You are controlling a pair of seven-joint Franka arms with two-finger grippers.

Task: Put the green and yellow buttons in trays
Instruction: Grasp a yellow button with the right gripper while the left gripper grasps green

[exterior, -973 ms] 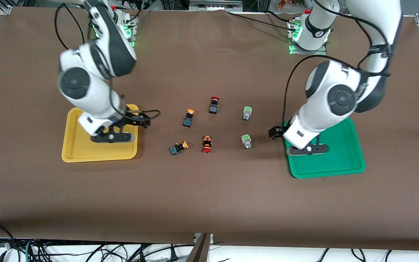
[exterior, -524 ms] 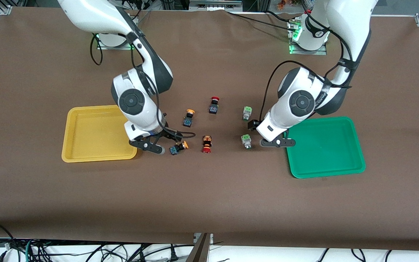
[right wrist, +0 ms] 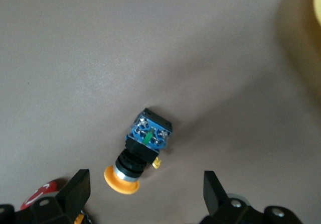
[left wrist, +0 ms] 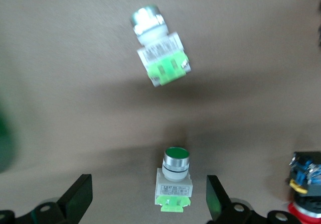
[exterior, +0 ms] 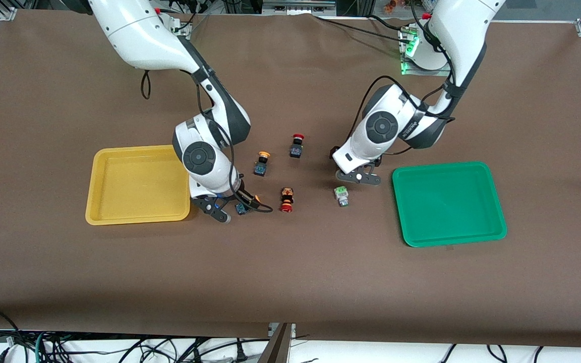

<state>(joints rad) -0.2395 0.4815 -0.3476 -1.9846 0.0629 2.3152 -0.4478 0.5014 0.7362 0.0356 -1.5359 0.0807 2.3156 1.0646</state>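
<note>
The green button needs to go in the green tray, so my left gripper should next grab it by its boxy body below the cap (left wrist: 173, 190).
My left gripper (exterior: 357, 177) (left wrist: 145, 204) hangs open over one green button (left wrist: 174, 180), which lies between its fingers untouched; the hand hides this button in the front view. The second green button (exterior: 341, 196) (left wrist: 159, 59) lies nearer the front camera. My right gripper (exterior: 213, 209) (right wrist: 145, 194) is open over a yellow button (exterior: 242, 207) (right wrist: 139, 153) lying on its side, its orange cap between the fingers, nothing gripped. Another yellow button (exterior: 262, 164) lies farther back. The yellow tray (exterior: 136, 219) and the green tray (exterior: 449, 201) hold nothing.
Two red-capped black buttons sit mid-table: one (exterior: 296, 145) farther back, one (exterior: 286, 199) beside the nearer yellow button and at the corner of the right wrist view (right wrist: 39, 194). A black cable loops from my right hand over the nearer yellow button.
Both arms swung in from over their trays toward the table's middle. The right gripper came down over the nearer yellow button, the left over the farther green button. No button moved.
</note>
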